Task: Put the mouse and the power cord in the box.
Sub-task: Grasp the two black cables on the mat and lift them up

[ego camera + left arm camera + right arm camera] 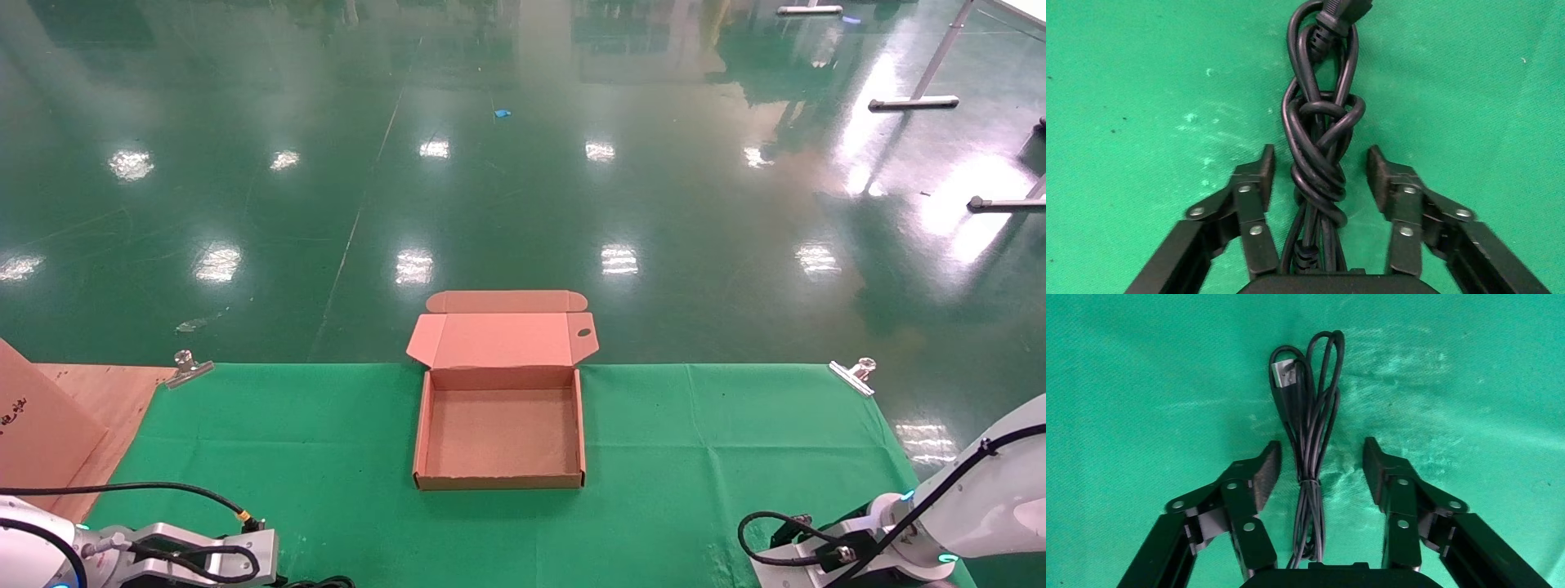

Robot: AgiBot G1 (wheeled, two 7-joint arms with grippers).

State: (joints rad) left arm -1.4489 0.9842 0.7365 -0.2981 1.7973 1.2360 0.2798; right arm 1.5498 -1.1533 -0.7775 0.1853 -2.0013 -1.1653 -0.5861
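Observation:
My right gripper will next grab the cable by its bunched middle [1310,470] beside the tie, because the cable's loops are spread loose at the USB end.
The box [500,480] lies open and empty at the middle of the green cloth, its lid [498,339] folded back over the far edge. A knotted bundle of thick black power cord [1318,122] lies on the cloth between the fingers of my left gripper [1320,153], which is open and not touching it. Its plug end [1346,9] lies farther out. My right gripper [1321,446] is open around the mouse's thin tied cable [1310,471] with a USB plug [1281,373]. The mouse body is hidden. In the head view, both arms sit at the near corners, left arm [188,559] and right arm [940,514].
Metal clips [188,367] [854,376] pin the cloth at the far corners. A brown cardboard piece on a wooden board [49,425] sits at the left edge. Beyond the table's far edge is shiny green floor, with frame legs [915,102] at the far right.

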